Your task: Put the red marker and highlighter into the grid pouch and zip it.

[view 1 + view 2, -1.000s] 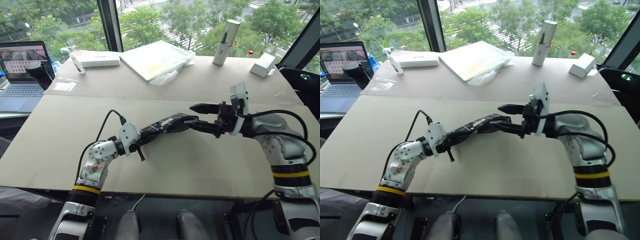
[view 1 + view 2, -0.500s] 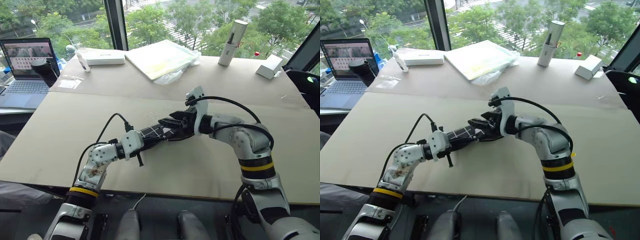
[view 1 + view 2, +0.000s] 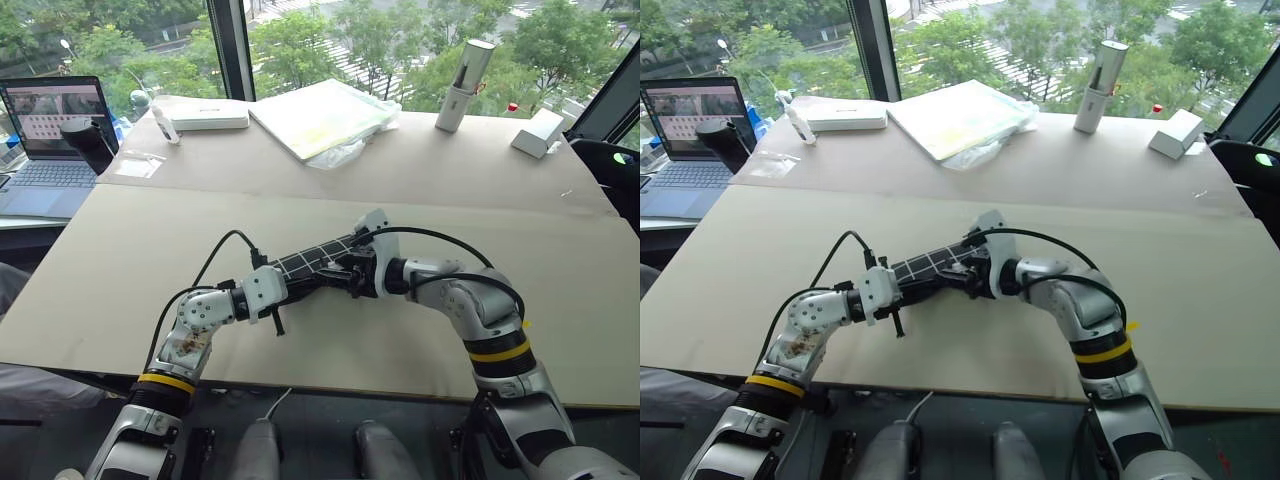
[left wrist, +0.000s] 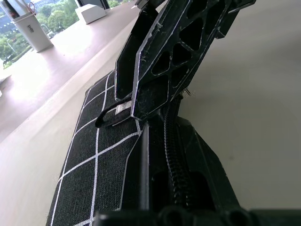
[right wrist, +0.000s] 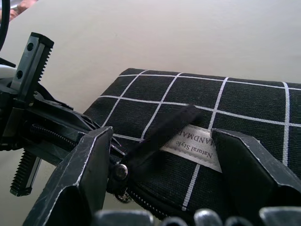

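Note:
Only the loose loop of the black zipper strap (image 5: 165,133) stands up from the flat pouch cloth (image 5: 251,101), so I will pinch that loop next with my right gripper.
The grid pouch (image 3: 318,257), black with white lines, is held up off the table between my two arms. My left gripper (image 3: 296,282) is shut on the pouch's zipper edge (image 4: 174,165) at its near end. My right gripper (image 5: 164,157) is open, one finger on each side of the black strap loop (image 5: 162,132), beside the white label (image 5: 194,146); whether it touches the strap I cannot tell. In the left wrist view the right gripper's fingers (image 4: 174,52) hang over the strap loop (image 4: 109,116). The red marker and the highlighter are out of view.
At the table's far side stand a laptop (image 3: 48,135), a flat white device (image 3: 208,116), a pale pad in plastic wrap (image 3: 322,118), a white cylinder (image 3: 462,72) and a small white box (image 3: 537,132). A seam (image 3: 500,208) crosses the table behind the pouch.
My right gripper has come down and leftward from above the pouch's far end to the strap loop. The left gripper has kept its hold on the pouch.

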`<action>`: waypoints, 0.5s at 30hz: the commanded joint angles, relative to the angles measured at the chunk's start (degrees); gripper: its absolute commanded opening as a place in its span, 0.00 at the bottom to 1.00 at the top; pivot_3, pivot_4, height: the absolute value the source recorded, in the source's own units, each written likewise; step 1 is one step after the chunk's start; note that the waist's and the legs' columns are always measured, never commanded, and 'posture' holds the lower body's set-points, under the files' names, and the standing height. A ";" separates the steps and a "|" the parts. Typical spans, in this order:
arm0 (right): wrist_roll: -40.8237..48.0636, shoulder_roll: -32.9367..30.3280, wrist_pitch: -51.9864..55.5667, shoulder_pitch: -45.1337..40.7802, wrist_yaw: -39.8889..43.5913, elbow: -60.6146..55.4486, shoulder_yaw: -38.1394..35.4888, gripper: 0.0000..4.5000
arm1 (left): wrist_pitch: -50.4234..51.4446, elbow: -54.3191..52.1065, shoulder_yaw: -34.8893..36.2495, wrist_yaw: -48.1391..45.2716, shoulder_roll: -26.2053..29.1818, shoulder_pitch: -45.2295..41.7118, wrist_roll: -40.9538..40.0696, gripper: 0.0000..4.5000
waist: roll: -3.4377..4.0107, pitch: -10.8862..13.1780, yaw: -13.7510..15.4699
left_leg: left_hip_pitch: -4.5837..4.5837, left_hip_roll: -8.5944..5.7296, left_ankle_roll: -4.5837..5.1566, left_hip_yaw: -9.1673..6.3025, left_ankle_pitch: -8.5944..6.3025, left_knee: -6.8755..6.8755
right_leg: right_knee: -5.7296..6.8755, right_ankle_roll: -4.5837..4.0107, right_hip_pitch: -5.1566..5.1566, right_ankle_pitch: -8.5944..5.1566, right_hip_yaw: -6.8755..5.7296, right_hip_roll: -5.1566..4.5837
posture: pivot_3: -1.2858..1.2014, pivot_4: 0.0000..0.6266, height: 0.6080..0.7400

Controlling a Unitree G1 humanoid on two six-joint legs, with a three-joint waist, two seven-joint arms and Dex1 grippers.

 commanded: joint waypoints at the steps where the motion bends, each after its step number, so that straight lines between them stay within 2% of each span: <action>1: -1.78 -0.11 -2.18 0.63 0.48 0.22 0.61 0.77 | -1.54 -1.17 0.30 0.44 -0.08 -0.42 -0.29 0.00 | 0.00 0.00 0.00 | 0.00 0.00 0.00 0.00 0.00 0.00 | 0.00 0.00 0.00 0.00 0.00 0.00 | 0.52 0.24 1.00; 4: -2.19 -0.35 -2.78 0.76 1.65 0.06 1.09 0.59 | -1.57 -0.94 0.40 0.54 -0.08 -0.53 -0.35 0.00 | 0.00 0.00 0.00 | 0.00 0.00 0.00 0.00 0.00 0.00 | 0.00 0.00 0.00 0.00 0.00 0.00 | 0.52 0.24 1.00; 11: -2.57 -0.21 -3.30 0.55 3.49 0.07 0.77 0.03 | -1.76 -0.37 0.66 0.54 -0.03 -0.77 -0.43 0.00 | 0.00 0.00 0.00 | 0.00 0.00 0.00 0.00 0.00 0.00 | 0.00 0.00 0.00 0.00 0.00 0.00 | 0.52 0.24 1.00; 15: -3.13 -0.44 -4.14 0.39 3.93 0.59 0.33 0.01 | -1.90 0.03 0.77 0.52 0.00 -0.99 -0.46 0.00 | 0.00 0.00 0.02 | 0.00 0.00 0.00 0.00 0.00 0.00 | 0.00 0.00 0.00 0.00 0.00 0.00 | 0.52 0.24 1.00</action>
